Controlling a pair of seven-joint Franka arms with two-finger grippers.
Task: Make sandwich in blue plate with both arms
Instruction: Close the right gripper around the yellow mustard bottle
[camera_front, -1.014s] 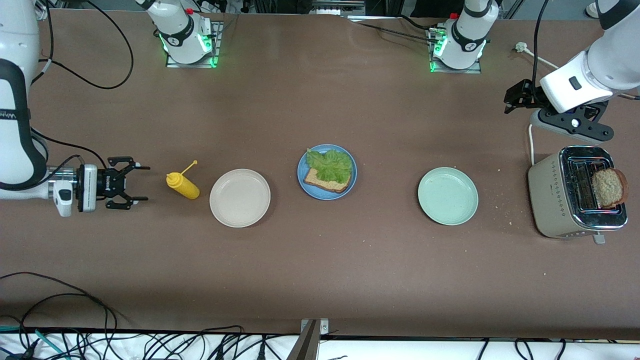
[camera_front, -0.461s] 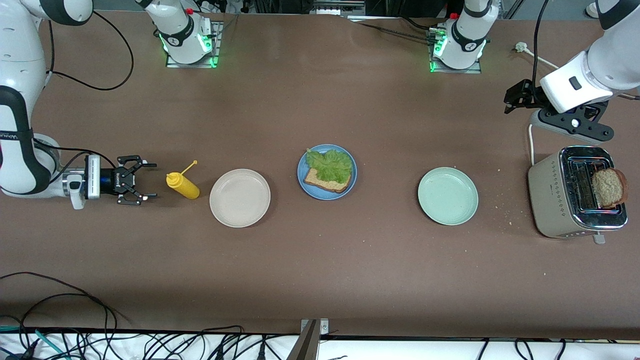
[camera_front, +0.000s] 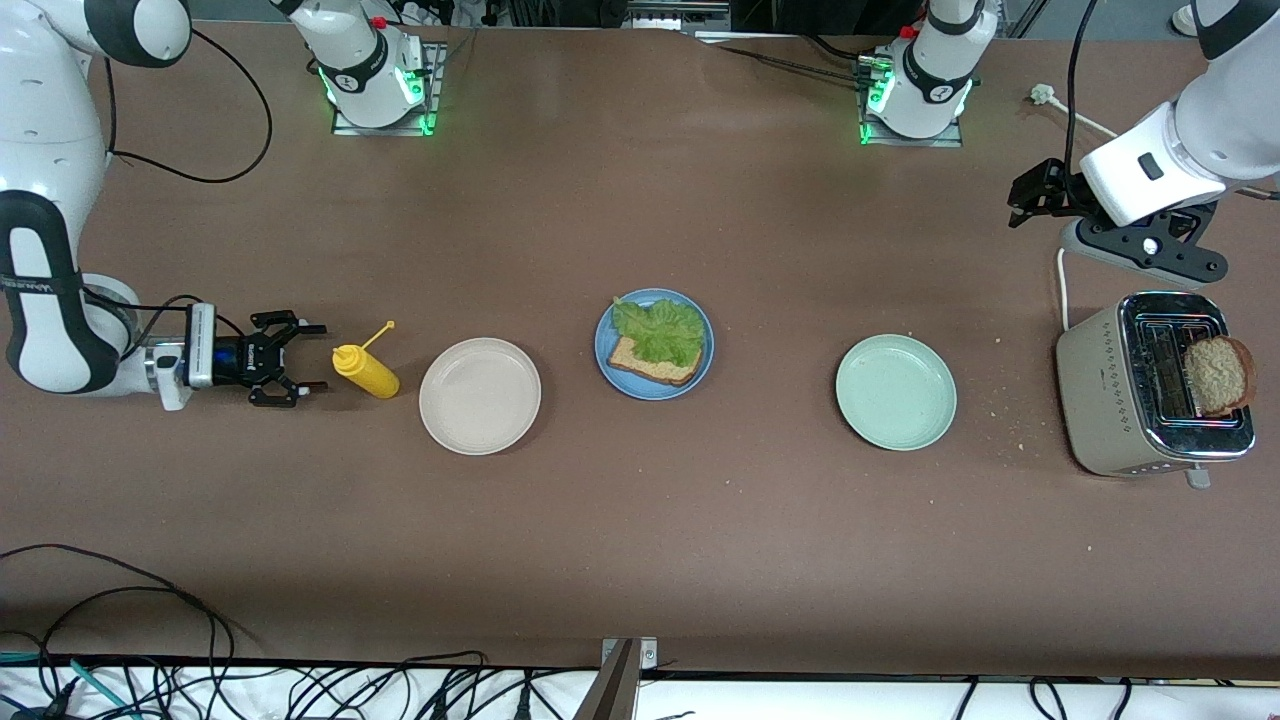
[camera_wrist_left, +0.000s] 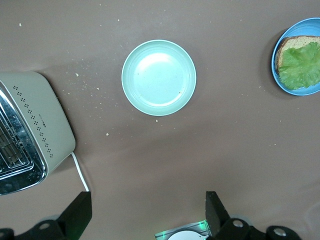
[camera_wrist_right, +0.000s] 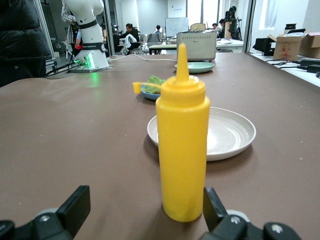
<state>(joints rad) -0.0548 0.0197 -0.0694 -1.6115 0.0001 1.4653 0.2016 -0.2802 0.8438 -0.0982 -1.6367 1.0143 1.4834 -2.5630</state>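
Note:
The right gripper grips the squeeze bottle by its straight-sided lower body (camera_wrist_right: 183, 187) next, since the bottle slopes in to a thin nozzle (camera_wrist_right: 182, 61) on top.
The blue plate (camera_front: 702, 372) (camera_wrist_left: 277, 75) sits mid-table and holds one brown bread slice (camera_front: 640, 364) topped with a green lettuce leaf (camera_front: 660, 330) (camera_wrist_left: 300, 70). A second bread slice (camera_front: 1218, 375) stands up out of the toaster (camera_front: 1100, 400). My right gripper (camera_front: 312, 360) (camera_wrist_right: 145, 210) is low at the right arm's end of the table. It is open, and its fingertips are just short of a yellow squeeze bottle (camera_front: 366, 371) (camera_wrist_right: 182, 150). My left gripper (camera_front: 1025, 200) (camera_wrist_left: 148, 217) hangs open and empty over bare table beside the toaster.
A beige plate (camera_front: 480, 396) (camera_wrist_right: 230, 135) lies between the yellow bottle and the blue plate. A pale green plate (camera_front: 896, 392) (camera_wrist_left: 159, 77) lies between the blue plate and the toaster (camera_wrist_left: 30, 125). Crumbs and a white cable (camera_front: 1062, 285) lie near the toaster.
My right gripper has dropped lower and slid toward the yellow bottle, still open. The left arm has not moved.

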